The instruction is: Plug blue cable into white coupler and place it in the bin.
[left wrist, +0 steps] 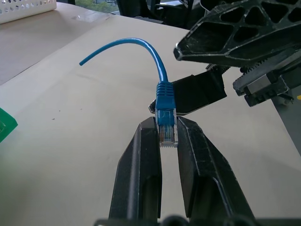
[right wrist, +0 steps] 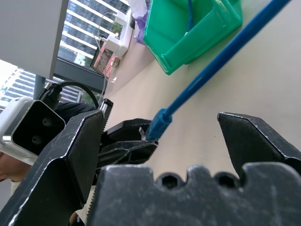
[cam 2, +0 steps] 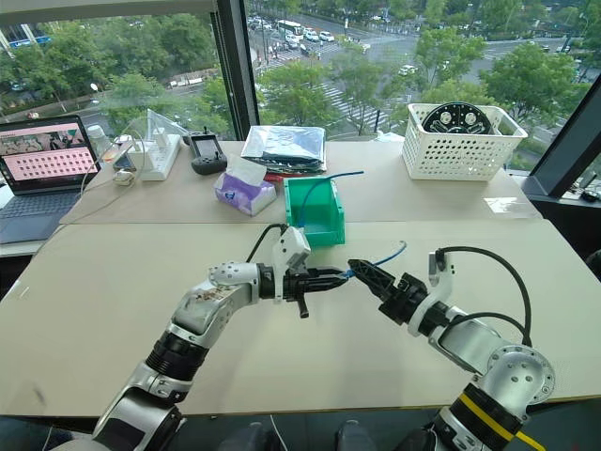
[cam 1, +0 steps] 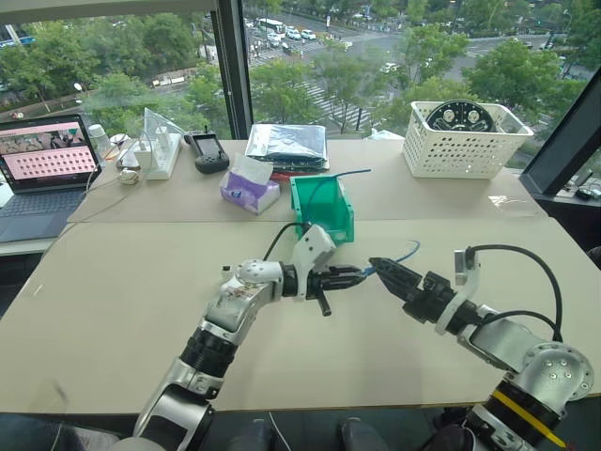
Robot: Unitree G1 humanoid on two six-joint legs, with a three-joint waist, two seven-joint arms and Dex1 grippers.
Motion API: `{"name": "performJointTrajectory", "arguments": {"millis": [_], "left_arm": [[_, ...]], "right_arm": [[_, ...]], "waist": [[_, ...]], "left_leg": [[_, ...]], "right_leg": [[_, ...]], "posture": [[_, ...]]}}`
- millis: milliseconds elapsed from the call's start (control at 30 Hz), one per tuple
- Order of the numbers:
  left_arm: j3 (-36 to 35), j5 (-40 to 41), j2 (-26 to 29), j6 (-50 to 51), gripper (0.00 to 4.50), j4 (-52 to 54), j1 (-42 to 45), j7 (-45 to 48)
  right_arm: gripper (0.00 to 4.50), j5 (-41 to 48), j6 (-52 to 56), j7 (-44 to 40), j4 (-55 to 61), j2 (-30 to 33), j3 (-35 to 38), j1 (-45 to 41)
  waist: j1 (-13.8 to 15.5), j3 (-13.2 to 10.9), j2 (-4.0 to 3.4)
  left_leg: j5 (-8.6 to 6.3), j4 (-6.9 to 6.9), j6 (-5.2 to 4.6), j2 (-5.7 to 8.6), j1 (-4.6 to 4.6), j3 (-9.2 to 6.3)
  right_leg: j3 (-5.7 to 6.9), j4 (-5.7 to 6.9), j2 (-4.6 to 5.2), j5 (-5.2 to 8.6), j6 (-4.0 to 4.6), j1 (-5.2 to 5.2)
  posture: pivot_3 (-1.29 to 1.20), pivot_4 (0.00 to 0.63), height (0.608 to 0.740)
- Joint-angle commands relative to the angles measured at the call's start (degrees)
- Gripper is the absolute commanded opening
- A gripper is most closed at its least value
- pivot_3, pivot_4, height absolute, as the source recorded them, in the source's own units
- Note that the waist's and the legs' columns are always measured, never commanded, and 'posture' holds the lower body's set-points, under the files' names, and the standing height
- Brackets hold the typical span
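Note:
The right gripper grabs the blue cable by the blue boot (cam 1: 368,272) just behind the clear plug next. My left gripper's fingers cover the plug.
My left gripper (cam 1: 360,275) is shut on the clear plug of the blue cable (left wrist: 160,70), held level above the middle of the table. The rest of the cable (cam 1: 406,252) curves away to the right, free in the air. My right gripper (cam 1: 382,270) stands open just right of the plug, its tips facing the left gripper's tips. In the right wrist view the cable (right wrist: 225,52) runs between that gripper's spread fingers (right wrist: 70,150), untouched. The green bin (cam 1: 329,225) stands just behind both grippers, with a darker blue cable (cam 1: 338,176) sticking out of it. The white coupler just shows beside the left arm.
A white lattice basket (cam 1: 465,141) stands at the back right. A purple tissue pack (cam 1: 249,191) lies left of the bin. Behind it are a dark plastic bag (cam 1: 286,146), a handheld controller (cam 1: 208,150) and a laptop (cam 1: 47,160) at the far left.

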State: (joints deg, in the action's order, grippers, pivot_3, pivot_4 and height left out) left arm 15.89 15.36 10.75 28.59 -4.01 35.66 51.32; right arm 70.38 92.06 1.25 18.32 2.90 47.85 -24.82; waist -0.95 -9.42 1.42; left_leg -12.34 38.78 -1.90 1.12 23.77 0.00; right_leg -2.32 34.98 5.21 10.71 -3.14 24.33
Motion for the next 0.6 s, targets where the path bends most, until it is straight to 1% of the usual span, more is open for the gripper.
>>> {"name": "performJointTrajectory", "arguments": {"millis": [33,200,267,300,333,367,533,567,600], "left_arm": [[0.2,0.2,-0.2,-1.3,0.07,2.0,-0.3,0.0],[0.5,0.3,-0.2,-1.2,0.07,2.3,-0.5,-0.1],[0.3,0.9,-0.2,-0.8,0.07,2.6,-0.4,0.3],[0.2,1.1,-0.1,-0.6,0.07,2.8,-0.5,0.4],[0.0,1.3,0.0,-0.6,0.07,2.9,-0.6,0.4],[-0.1,1.4,0.0,-0.5,0.07,3.0,-0.6,0.4],[-3.1,4.8,-0.8,2.4,0.07,3.4,-1.1,-0.4],[-3.7,5.5,-0.7,3.2,1.08,3.7,-1.1,-0.6],[-4.1,6.5,0.3,4.6,1.45,5.1,-1.8,-0.1]], "right_arm": [[3.4,6.2,-2.3,4.5,-0.5,-0.2,-1.4,-0.2],[1.72,15.1,-7.5,11.3,-2.1,1.4,-6.1,2.1],[1.01,19.0,-10.3,13.8,-2.6,2.9,-8.6,3.4],[0.72,20.9,-11.9,15.1,-2.8,3.8,-9.9,4.0],[0.3,22.9,-13.5,16.2,-3.0,4.9,-11.2,4.6],[0.03,24.7,-15.1,17.3,-3.2,5.9,-12.5,5.1],[0.03,30.4,-22.1,19.6,-4.1,12.0,-17.9,6.5],[0.0,30.9,-23.4,19.6,-4.2,13.1,-18.7,6.6],[0.0,30.7,-24.9,19.1,-5.3,14.7,-18.8,5.6]], "waist": [[0.0,0.0,0.0],[0.0,0.0,0.0],[0.0,0.0,0.0],[0.0,0.0,0.0],[0.0,0.0,0.0],[-0.1,0.0,0.0],[-0.1,0.0,0.01],[-0.1,0.0,0.01],[-0.1,0.0,0.01]], "left_leg": [[0.0,0.0,0.0,0.0,0.0,0.01],[0.0,-0.01,0.0,-0.01,0.0,0.0],[0.0,-0.01,0.0,0.0,0.02,0.01],[-0.01,-0.01,-0.01,0.0,0.02,0.01],[-0.01,-0.01,-0.02,0.0,0.03,0.02],[-0.01,-0.01,-0.02,0.0,0.04,0.03],[-0.02,-0.02,-0.03,-0.03,0.04,0.03],[-0.02,-0.03,-0.03,-0.04,0.04,0.03],[-0.02,-0.03,-0.04,-0.04,0.04,0.03]], "right_leg": [[0.0,0.0,0.0,0.0,0.0,0.0],[0.0,-0.02,0.01,0.02,-0.02,0.0],[-0.01,-0.04,0.03,0.02,-0.02,0.0],[-0.01,-0.05,0.03,0.02,-0.02,-0.01],[-0.01,-0.08,0.04,0.03,-0.04,-0.01],[-0.02,-0.08,0.04,0.03,-0.05,-0.01],[-0.02,-0.11,0.01,0.15,-0.23,0.0],[-0.02,-0.11,0.01,0.15,-0.23,0.0],[-0.02,-0.12,0.01,0.16,-0.24,-0.01]], "posture": [[0.0,0.15,0.74],[0.0,0.15,0.74],[0.0,0.15,0.74],[0.0,0.15,0.74],[0.0,0.15,0.74],[0.0,0.15,0.74],[0.0,0.15,0.74],[0.0,0.15,0.74],[0.0,0.15,0.74]]}}
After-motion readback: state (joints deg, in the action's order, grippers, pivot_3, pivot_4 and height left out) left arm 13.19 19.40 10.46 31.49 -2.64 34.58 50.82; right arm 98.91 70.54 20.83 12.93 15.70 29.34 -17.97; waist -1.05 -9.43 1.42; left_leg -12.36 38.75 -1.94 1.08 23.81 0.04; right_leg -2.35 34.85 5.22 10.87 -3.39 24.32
